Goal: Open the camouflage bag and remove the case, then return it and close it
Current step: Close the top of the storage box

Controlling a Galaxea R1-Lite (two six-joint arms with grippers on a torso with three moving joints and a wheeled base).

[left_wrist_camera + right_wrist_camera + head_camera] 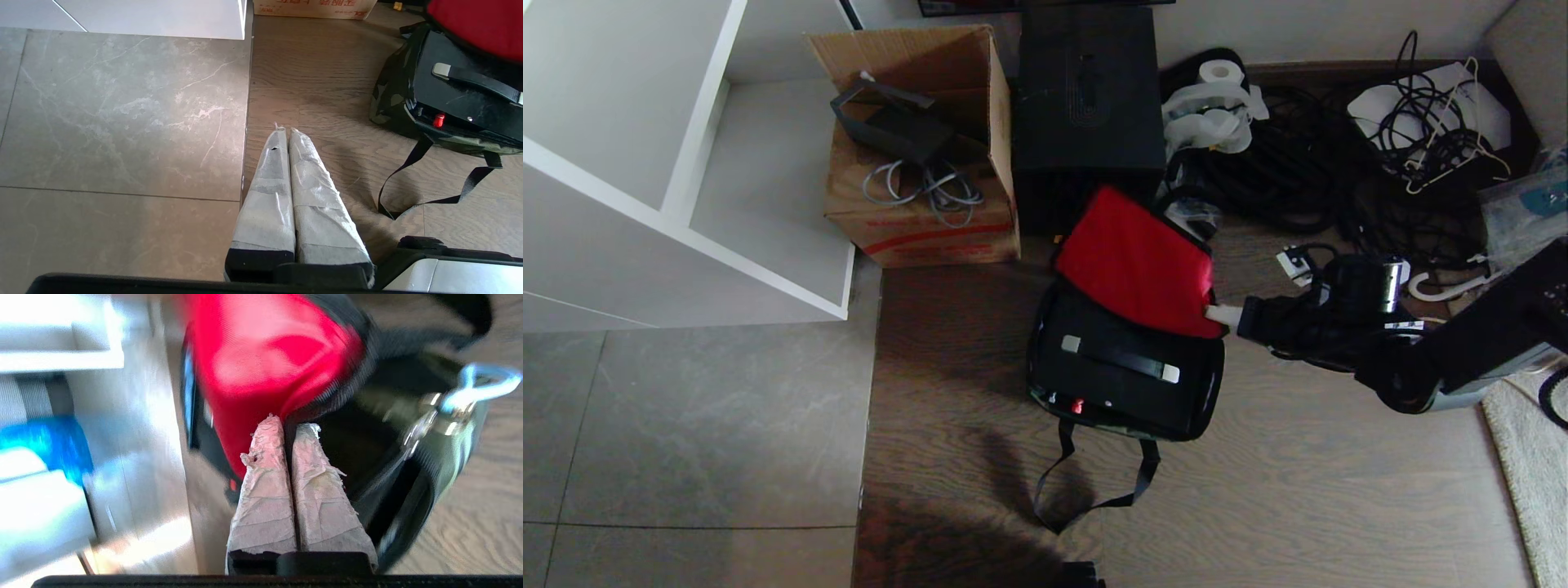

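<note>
I should keep holding the lid with my right gripper and bring it about 6 cm across, over the black case [1131,392], and about 5 cm down before letting go, since the red lining [1138,263] stands up behind the case's strap handle.
The camouflage bag [1039,390] lies open on the wood floor, and its green-and-black side [385,96] shows in the left wrist view. Its red-lined lid [1134,260] stands raised at the back. Inside lies the black case [1131,392], flat, with a strap handle [1119,357] and a small red latch [439,120]. My right gripper [1218,314] reaches in from the right and is shut on the lid's dark near-right edge [322,402]. My left gripper [285,130] hangs shut over the floor, left of the bag, holding nothing.
A brown cardboard box [923,220] and a taller black box [1086,106] stand behind the bag. A white shelf unit [645,180] is at the left. Tangled cables [1298,171] lie at the back right, with a rug [1531,474] at the right. The bag's strap loop [1086,498] trails forward.
</note>
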